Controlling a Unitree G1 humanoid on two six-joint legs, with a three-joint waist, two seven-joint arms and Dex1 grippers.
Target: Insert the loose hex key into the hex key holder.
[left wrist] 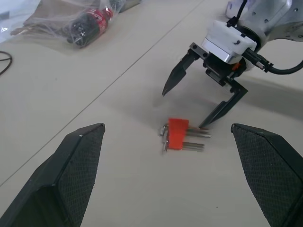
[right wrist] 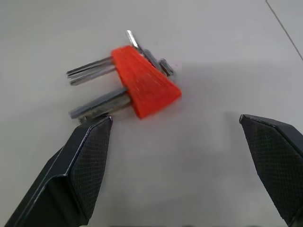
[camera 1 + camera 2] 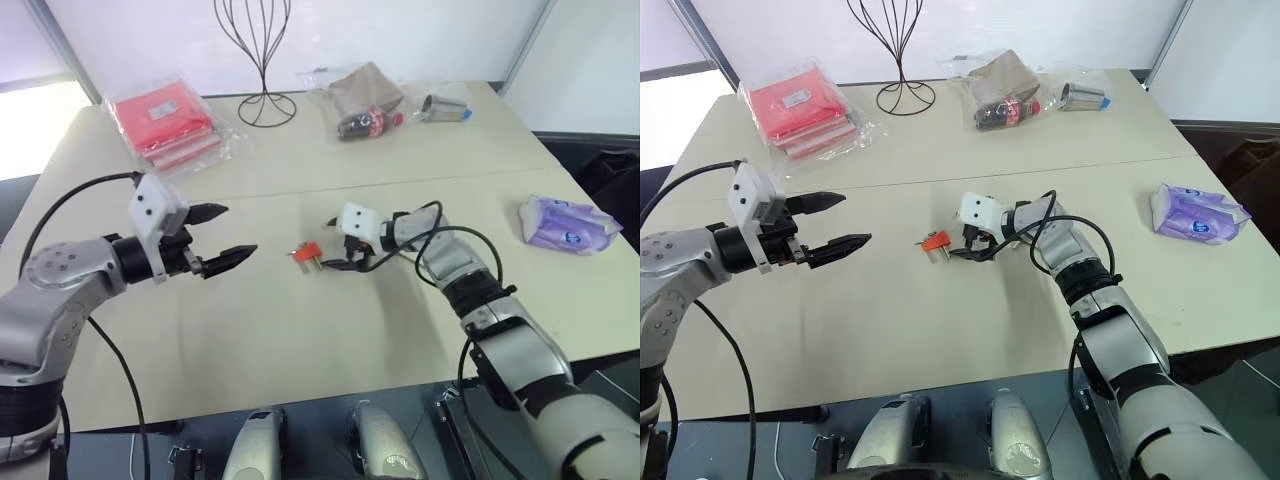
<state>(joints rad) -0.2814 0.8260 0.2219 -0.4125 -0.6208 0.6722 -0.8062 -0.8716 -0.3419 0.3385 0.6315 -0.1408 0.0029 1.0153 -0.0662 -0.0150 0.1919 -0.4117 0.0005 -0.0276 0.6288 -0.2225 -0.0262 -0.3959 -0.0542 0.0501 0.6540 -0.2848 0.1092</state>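
Next, my right gripper grabs the hex key holder by its flat orange block, since metal keys stick out from both ends of the holder.
The hex key holder, a small orange-red block with several short metal keys sticking out, lies flat on the beige table near its middle. My right gripper is open just right of it and low over the table. One of its fingertips rests close to the ends of the protruding keys. My left gripper hovers open to the left of the holder, a hand's width away, pointing at it. I cannot pick out the loose hex key apart from the holder's keys.
Red packets in clear plastic lie at the far left. A black wire stand, a bagged bottle and a metal can line the far edge. A purple tissue pack sits at the right edge.
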